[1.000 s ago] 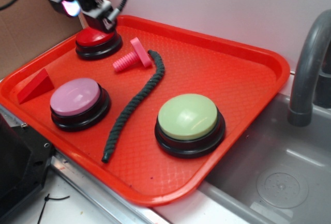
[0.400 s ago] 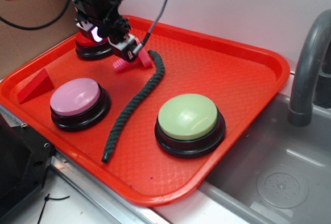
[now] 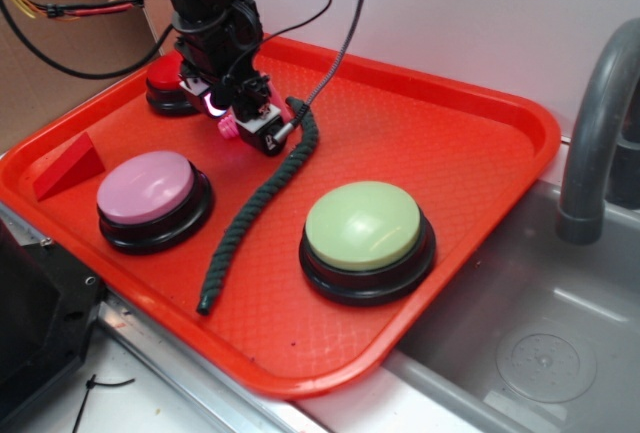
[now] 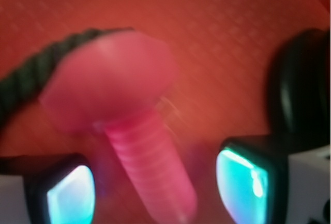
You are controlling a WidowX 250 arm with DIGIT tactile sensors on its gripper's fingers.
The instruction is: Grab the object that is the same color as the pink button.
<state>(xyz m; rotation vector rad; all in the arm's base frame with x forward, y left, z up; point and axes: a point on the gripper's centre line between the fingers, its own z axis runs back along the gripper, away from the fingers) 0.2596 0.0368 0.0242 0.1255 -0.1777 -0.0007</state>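
My fingertips stand on both sides of the ridged pink shaft [image 4: 155, 169], low over the red tray [image 4: 222, 53], so my gripper closes on the shaft next.
The object, a bright pink toy bolt [image 4: 139, 131], lies on the red tray [image 3: 440, 143]. Its ridged shaft runs between my fingers in the wrist view and its head points away. My gripper [image 4: 155, 190] is open, with a gap on each side of the shaft. From the exterior view my gripper [image 3: 250, 123] is low over the bolt [image 3: 229, 127], which shows only in pink bits at its left and behind it at the right. The pink button [image 3: 146, 187], pale pink on a black base, stands at the tray's front left.
A dark green rope [image 3: 265, 198] curves down the tray beside the bolt. A red-topped button [image 3: 165, 81] is behind my arm, a red wedge [image 3: 68, 165] at the left, a light green button [image 3: 364, 227] front right. A grey sink and faucet [image 3: 595, 123] lie right.
My gripper has moved from above the red-topped button forward and down onto the bolt, which it now straddles. The bolt has not shifted.
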